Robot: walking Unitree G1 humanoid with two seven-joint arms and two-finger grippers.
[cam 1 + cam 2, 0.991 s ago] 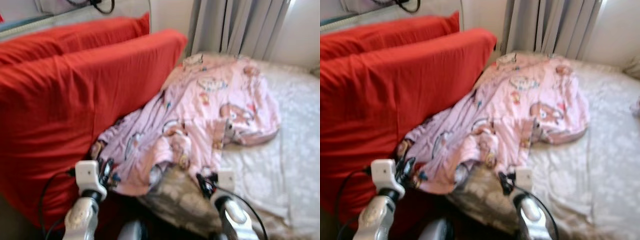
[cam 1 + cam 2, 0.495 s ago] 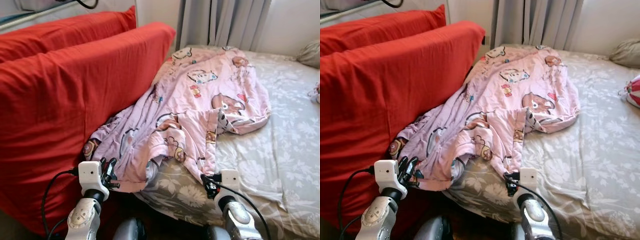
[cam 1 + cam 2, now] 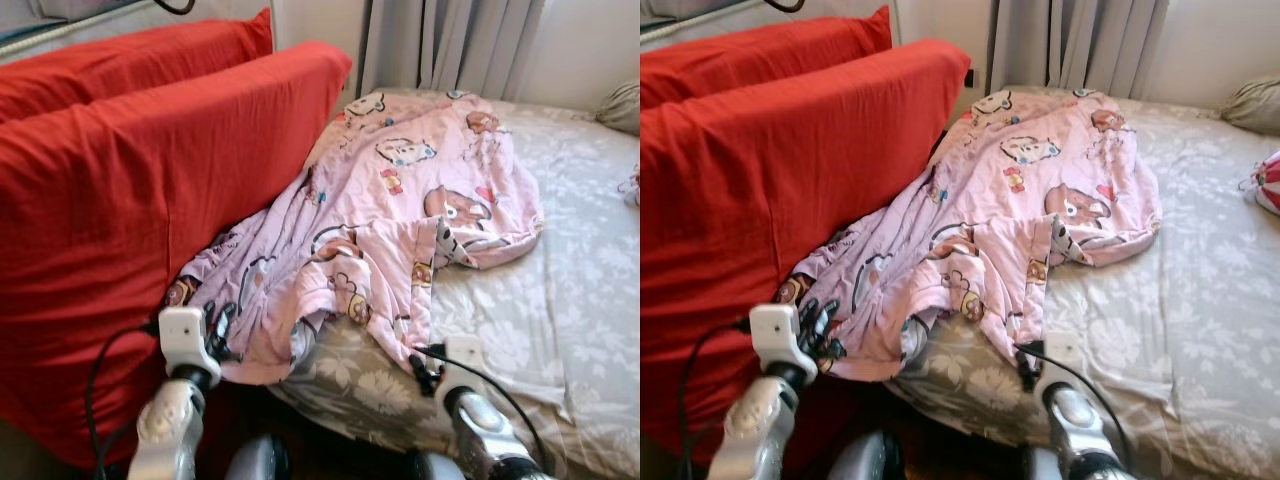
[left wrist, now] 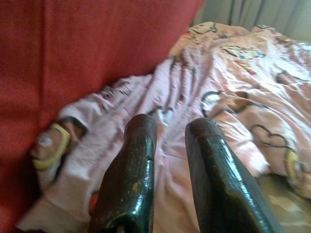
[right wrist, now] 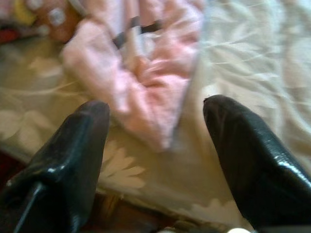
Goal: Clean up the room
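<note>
The blanket [image 3: 400,210] will next be pinched by the narrow tip of its fold [image 3: 409,358] with my right gripper, because the rest of it lies wide and slack.
A pink cartoon-print blanket [image 3: 400,210] lies crumpled across the left part of the bed, its lower edge hanging over the bed's near corner. My left gripper [image 3: 215,335] is at that hanging edge, beside the red cushions. In the left wrist view its fingers [image 4: 141,160] stand a narrow gap apart, with nothing between them and the blanket [image 4: 233,82] just beyond. My right gripper [image 3: 425,370] hovers over the bed's near edge, open. In the right wrist view a pink fold [image 5: 146,97] lies ahead of its wide-apart fingers [image 5: 77,141].
Two big red cushions [image 3: 120,200] stand upright along the bed's left side. The grey floral sheet [image 3: 580,260] covers the bed to the right. Grey curtains [image 3: 450,45] hang behind. A pillow [image 3: 622,105] and a red-striped item [image 3: 1268,180] sit at the far right.
The view was blurred and shifting a second ago and is now steady and sharp. Both grippers stay near the blanket's lower edge, with the right one a little lower.
</note>
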